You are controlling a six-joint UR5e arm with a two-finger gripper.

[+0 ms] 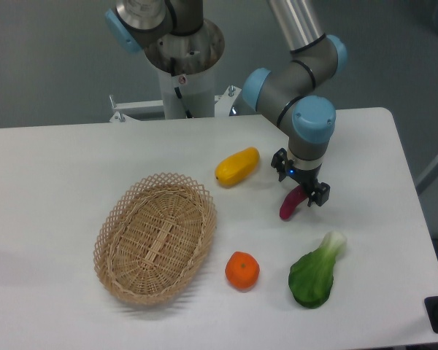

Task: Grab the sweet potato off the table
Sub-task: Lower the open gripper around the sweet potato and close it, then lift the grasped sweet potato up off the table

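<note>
Next, my gripper takes hold of the purple sweet potato by its upper end (299, 192). Then my gripper lifts the sweet potato off the table.
The sweet potato (288, 206) is a small magenta-purple finger-shaped vegetable lying on the white table (51, 175), right of centre. My gripper (301, 182) points straight down over its upper end. The two black fingers stand apart on either side of that end, so the gripper looks open around it. The lower end of the sweet potato sticks out toward the front left. Its upper end is hidden by the gripper body.
A yellow oblong fruit (237, 166) lies just left of the gripper. An orange (242, 270) and a green leafy vegetable (315, 273) lie in front. A wicker basket (155, 237) sits to the left. The robot base (184, 80) stands at the back.
</note>
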